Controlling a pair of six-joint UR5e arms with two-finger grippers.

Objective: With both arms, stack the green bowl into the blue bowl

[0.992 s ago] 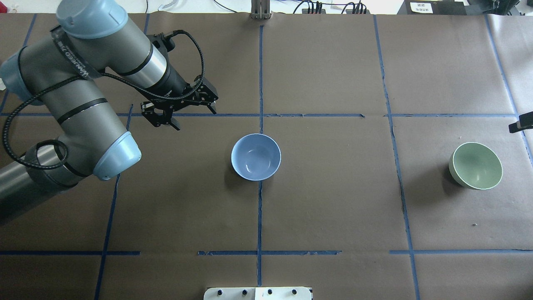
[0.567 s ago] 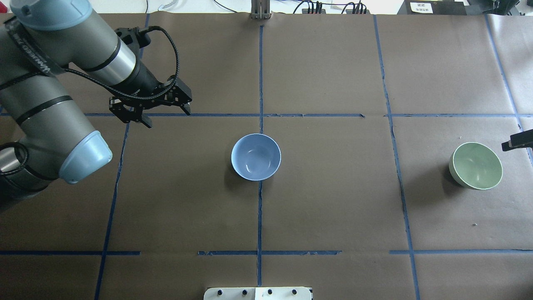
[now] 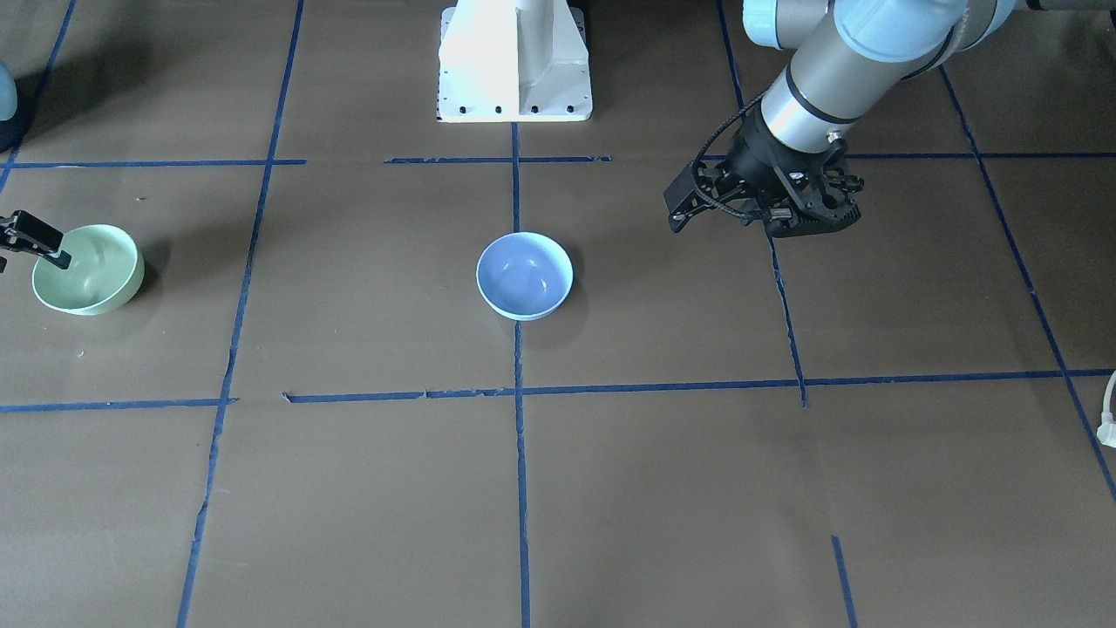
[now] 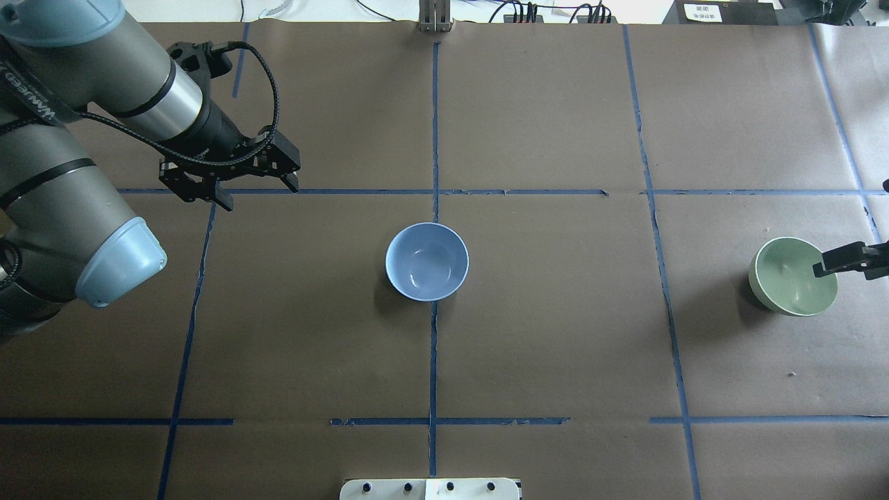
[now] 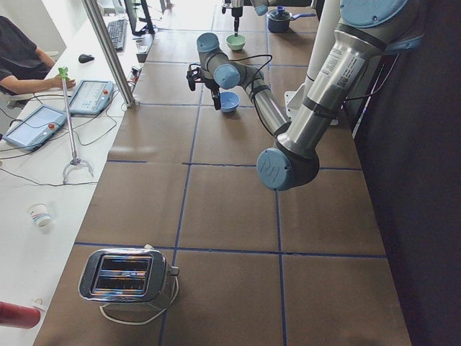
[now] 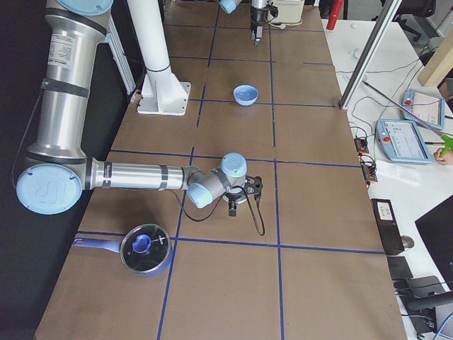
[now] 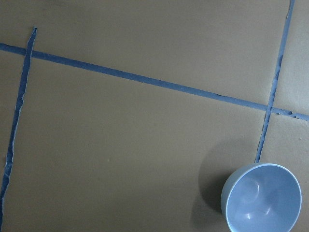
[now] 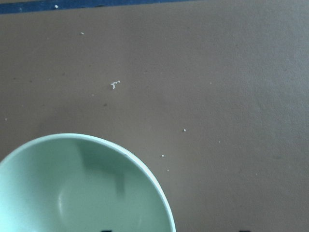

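Observation:
I need to grab the green bowl by its rim (image 8: 159, 188) with my right gripper next. Then it can go inside the blue bowl.
The green bowl (image 4: 785, 278) sits upright at the table's right end; it also shows in the front view (image 3: 91, 275) and the right wrist view (image 8: 82, 188). The blue bowl (image 4: 426, 261) stands empty at the table's middle, and shows in the front view (image 3: 524, 275) and the left wrist view (image 7: 263, 198). My right gripper (image 4: 851, 264) is open and straddles the green bowl's right rim, with one finger (image 3: 35, 237) over the inside. My left gripper (image 4: 258, 193) is open and empty, hovering well left of and beyond the blue bowl.
The white pedestal base (image 3: 514, 61) stands at the robot's edge of the table. A toaster (image 5: 126, 277) sits at the left end, and a lidded pot (image 6: 145, 248) at the right end near the green bowl. Blue tape lines grid the brown table cover.
My left arm has pulled back to the left, away from the blue bowl, gripper still open. My right gripper's finger has moved in from the right edge over the green bowl's rim.

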